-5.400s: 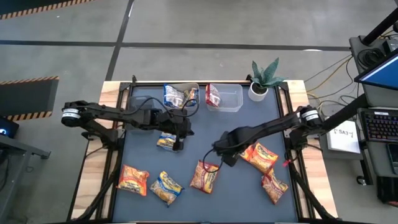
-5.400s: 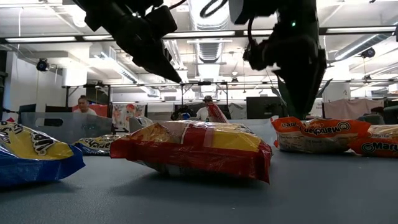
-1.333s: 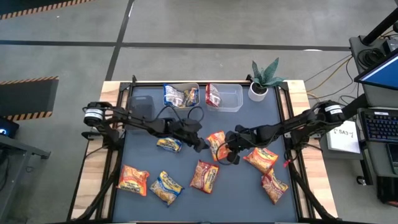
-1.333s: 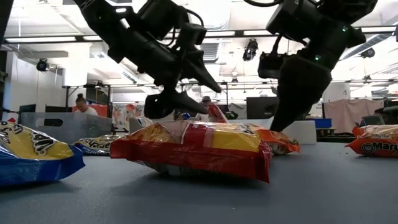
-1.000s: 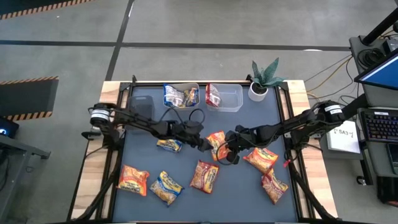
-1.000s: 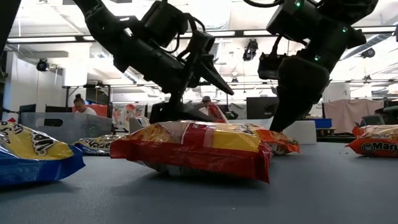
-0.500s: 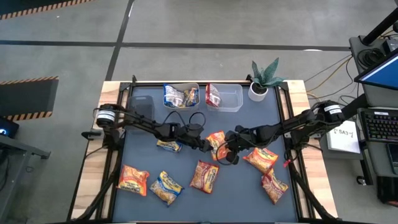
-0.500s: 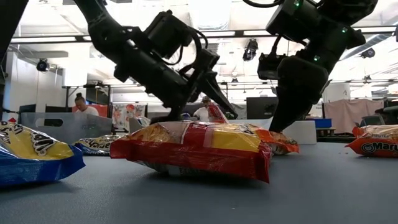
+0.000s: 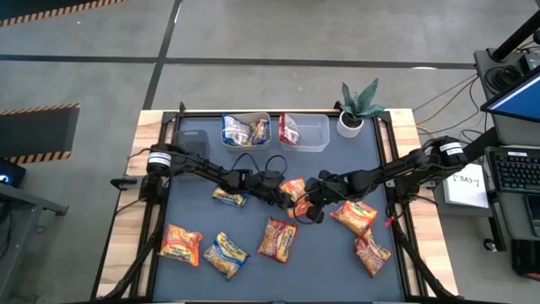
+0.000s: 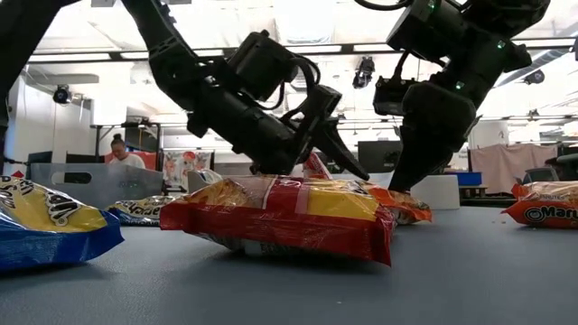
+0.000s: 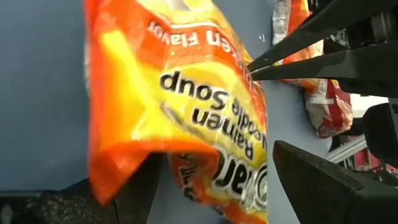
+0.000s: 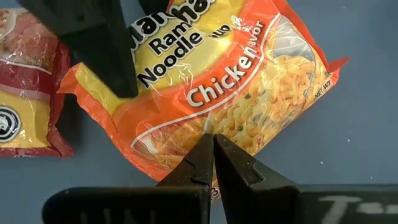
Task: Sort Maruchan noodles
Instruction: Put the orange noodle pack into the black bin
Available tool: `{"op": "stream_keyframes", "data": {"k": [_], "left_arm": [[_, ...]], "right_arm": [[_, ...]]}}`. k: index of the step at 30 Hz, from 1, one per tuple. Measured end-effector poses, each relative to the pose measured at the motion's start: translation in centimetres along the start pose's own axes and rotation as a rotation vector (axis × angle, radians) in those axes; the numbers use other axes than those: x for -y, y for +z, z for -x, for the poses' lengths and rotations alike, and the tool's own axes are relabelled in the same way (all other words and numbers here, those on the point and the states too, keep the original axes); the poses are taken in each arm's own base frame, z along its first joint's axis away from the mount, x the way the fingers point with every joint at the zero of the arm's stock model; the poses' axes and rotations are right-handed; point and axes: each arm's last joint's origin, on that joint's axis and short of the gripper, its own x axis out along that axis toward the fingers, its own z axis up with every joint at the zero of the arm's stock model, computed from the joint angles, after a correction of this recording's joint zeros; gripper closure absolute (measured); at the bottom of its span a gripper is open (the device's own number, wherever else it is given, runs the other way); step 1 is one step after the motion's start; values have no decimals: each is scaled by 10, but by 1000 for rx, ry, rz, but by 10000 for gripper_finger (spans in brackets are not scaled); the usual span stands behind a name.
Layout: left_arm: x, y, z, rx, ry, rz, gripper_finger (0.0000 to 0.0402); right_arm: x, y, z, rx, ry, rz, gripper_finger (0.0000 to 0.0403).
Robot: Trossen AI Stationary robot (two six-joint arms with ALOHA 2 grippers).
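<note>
The left gripper will next grab the orange-yellow packet (image 9: 294, 187) by its end, so that the chicken-flavor noodles get sorted into the dark tub.
An orange-yellow noodle packet (image 9: 294, 187) lies flat at the table's middle, and both grippers are at it. My left gripper (image 9: 284, 196) reaches in from the left, open, one finger on either side of the packet's left end (image 11: 186, 93). My right gripper (image 9: 306, 205) comes from the right, shut, its tips on the packet's right part (image 12: 230, 81). Several more packets lie loose along the near half of the table, such as a red-orange one (image 9: 278, 239) and a yellow-and-blue one (image 9: 229, 198). My left gripper is open around the packet's left end. The packet's edge (image 11: 121, 177) lies over one finger, while the other finger (image 11: 323, 186) stands apart from it. The fingers come in low and slanting from the table's left. My right gripper presses its shut fingertips (image 12: 210, 146) on the packet's clear window part (image 12: 214, 121), near its right edge. The fingers slant down from the table's right. The packet stays on the table under them.
A grey-white tub and a clear tub (image 9: 245, 129) (image 9: 305, 133) holding packets stand at the far edge, with a potted plant (image 9: 359, 110) at the far right. Packets lie at the near left (image 9: 180, 243) (image 9: 226, 253) and near right (image 9: 354, 215) (image 9: 372, 252).
My left gripper has gone toward the table's right edge and down, opening, until its fingers stand around the orange packet's left end. My right gripper has kept its shut tips on the packet.
</note>
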Motion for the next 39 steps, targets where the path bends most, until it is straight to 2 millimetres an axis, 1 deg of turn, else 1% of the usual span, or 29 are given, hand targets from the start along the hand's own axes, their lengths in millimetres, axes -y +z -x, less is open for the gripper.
{"op": "stream_keyframes", "data": {"k": [7, 14, 18, 24, 26, 29, 35, 37, 39], "left_arm": [[-1, 4, 0, 4, -2, -15, 119], [-1, 4, 0, 27, 10, -33, 140], [-1, 4, 0, 33, 16, -42, 175], [-1, 5, 0, 37, 20, -37, 246], [-1, 5, 0, 39, 19, -37, 264], [-1, 5, 0, 41, 18, -37, 278], [0, 5, 1, 37, 11, -64, 280], [3, 6, 3, 34, 6, -92, 280], [7, 8, 7, 42, -5, -128, 280]], "right_arm": [[0, 1, 0, 9, -2, 9, 394], [0, 1, 0, 16, 0, 7, 394], [-1, 2, 0, 28, 4, 6, 394], [-1, 3, 2, 37, 11, 12, 394], [-1, 6, 7, 55, 19, 13, 394], [-2, 10, 19, 104, 21, 13, 394], [3, 17, 51, 226, 6, 47, 394], [4, 22, 64, 304, -10, 53, 394], [7, 21, 74, 343, -33, 59, 394]]}}
